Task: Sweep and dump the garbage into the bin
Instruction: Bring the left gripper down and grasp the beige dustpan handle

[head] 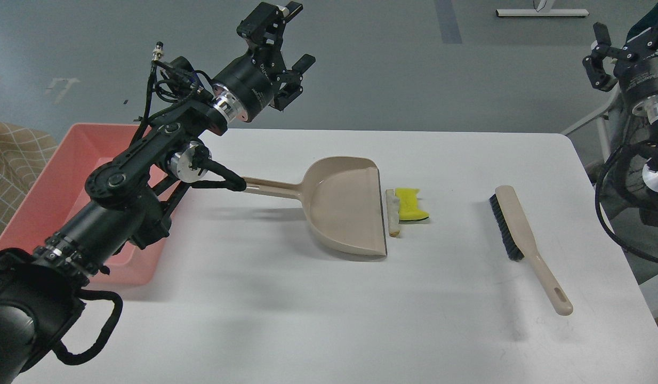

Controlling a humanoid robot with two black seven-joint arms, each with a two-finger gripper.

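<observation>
I will grab the dustpan by its narrow handle with my left gripper next; the dustpan's pan is far wider than my fingers.
The yellow sponge with a green edge and the piece of white bread with a brown crust lie on the white table, just right of the lip of the beige dustpan. The pink bin stands at the table's left edge, partly hidden by my left arm. My left gripper is open and empty, raised above the far table edge, up and left of the dustpan. A cable on my left arm covers the end of the dustpan handle. My right gripper is open and empty, high at the far right, off the table.
The beige brush with black bristles lies on the right of the table, handle toward the front right. A checked cloth sits left of the bin. A metal frame stands beyond the table's right corner.
</observation>
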